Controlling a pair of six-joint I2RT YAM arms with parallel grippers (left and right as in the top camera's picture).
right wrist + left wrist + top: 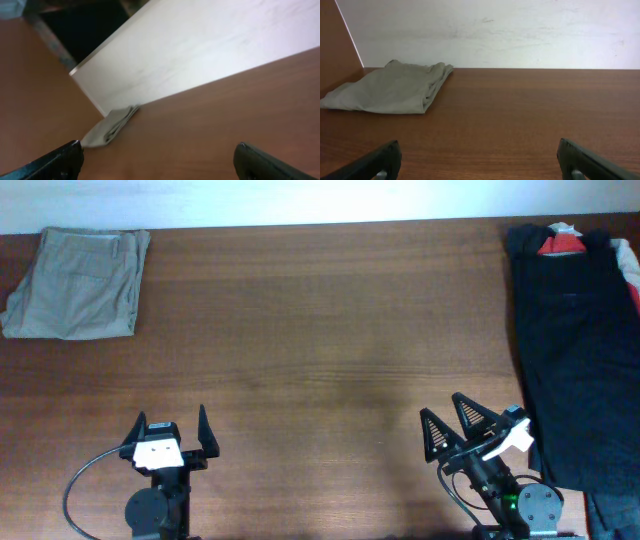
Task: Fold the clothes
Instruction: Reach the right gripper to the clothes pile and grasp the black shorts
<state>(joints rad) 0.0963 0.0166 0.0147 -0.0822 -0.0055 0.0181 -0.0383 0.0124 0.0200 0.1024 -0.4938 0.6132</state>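
Note:
I should grab the top dark garment with my right gripper next, so its length trails out across the table for folding. I should grab the garment by its far end [545,261].
A folded khaki garment [78,282] lies at the far left corner of the table; it also shows in the left wrist view [390,88] and small in the right wrist view [109,127]. A pile of dark clothes [575,340] lies along the right edge, with a red and white piece [562,243] at its far end. My left gripper [172,424] is open and empty near the front edge, also seen in its wrist view [479,159]. My right gripper [446,413] is open and empty at the front right, just left of the dark pile, also seen in its wrist view [159,160].
The brown wooden table [320,330] ends at a pale wall [495,30] along its far side. A cable [82,480] loops beside the left arm's gripper.

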